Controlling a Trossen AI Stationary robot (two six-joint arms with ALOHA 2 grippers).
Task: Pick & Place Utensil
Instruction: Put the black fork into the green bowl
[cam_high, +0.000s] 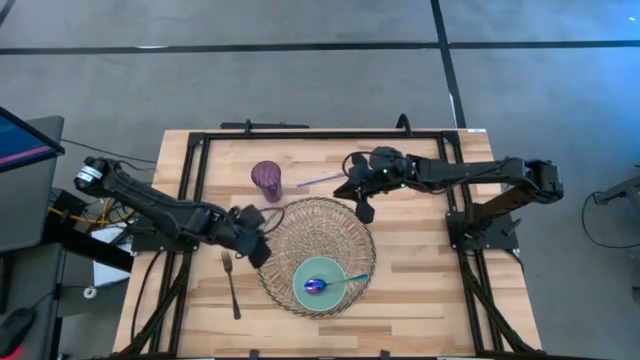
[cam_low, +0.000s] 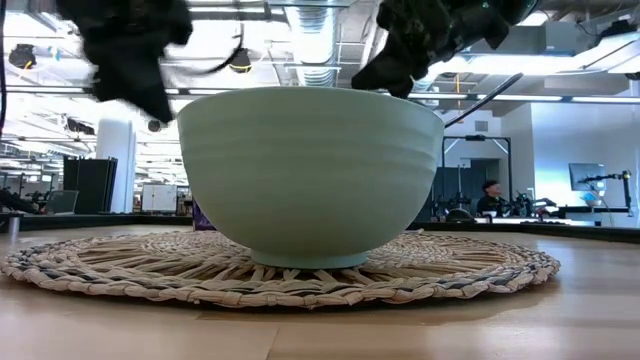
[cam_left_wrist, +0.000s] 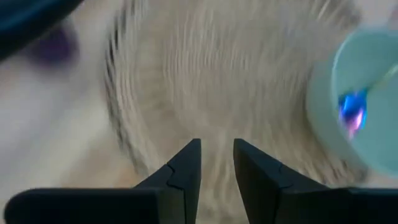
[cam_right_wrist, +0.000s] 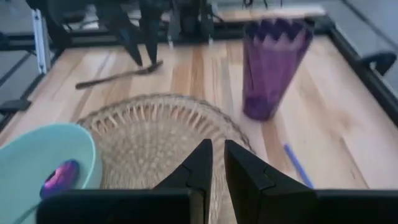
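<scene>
My left gripper should next take the dark fork by its handle (cam_high: 235, 299), so that the fork's teeth stay free to rest in the pale green bowl (cam_high: 330, 283).
A pale green bowl (cam_high: 330, 283) stands on a round woven mat (cam_high: 317, 230). In it lies a spoon with a shiny blue-purple head (cam_high: 315, 287) and a teal handle (cam_high: 358, 279) that rests over the rim. A dark fork (cam_high: 231, 285) lies on the table left of the mat. My left gripper (cam_high: 257, 247) hovers at the mat's left edge, narrowly open and empty (cam_left_wrist: 216, 163). My right gripper (cam_high: 363, 207) is over the mat's far right edge, narrowly open and empty (cam_right_wrist: 217, 163).
A purple ribbed cup (cam_high: 266, 180) stands beyond the mat, upright (cam_right_wrist: 273, 65). A thin blue utensil (cam_high: 320, 180) lies on the table between the cup and my right gripper. A black frame (cam_high: 300, 133) runs along the table's far edge and sides.
</scene>
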